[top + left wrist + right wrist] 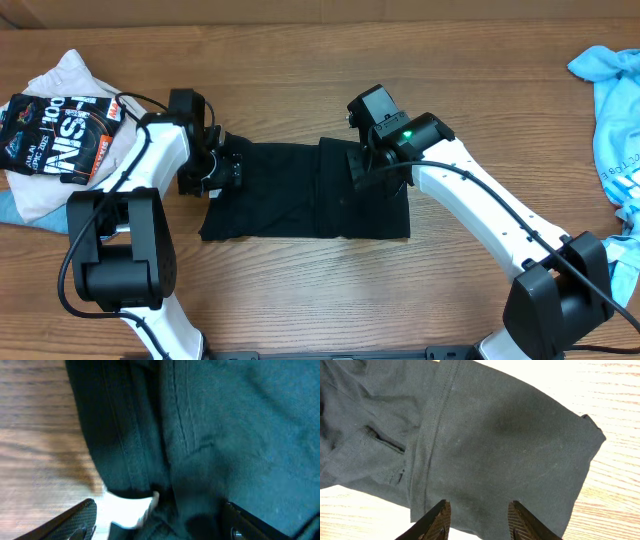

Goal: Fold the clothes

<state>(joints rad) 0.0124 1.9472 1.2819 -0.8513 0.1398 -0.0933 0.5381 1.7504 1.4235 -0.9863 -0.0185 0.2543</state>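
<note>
The left gripper should fold the shirt's hemmed edge over the shirt's folded panel (500,440), so next it should grab that edge near the white patch.
The clothes, a plain black shirt (300,190), lie folded into a rough rectangle on the wooden table between the two arms. My left gripper (222,170) sits at the shirt's left edge. In the left wrist view its fingers (75,520) stand wide apart, open, with hemmed black fabric (210,435) under and between them and a bright white patch (127,507) at the fabric's edge. My right gripper (365,168) hovers over the shirt's upper right part. Its fingertips (437,520) are spread, open, above a flat folded panel (500,440), gripping nothing.
A pile of garments lies at the far left, with a black one bearing white and red lettering (55,135) on top of a white one (70,75). A light blue shirt (615,120) lies at the right edge. Bare wood (300,290) shows in front of the shirt.
</note>
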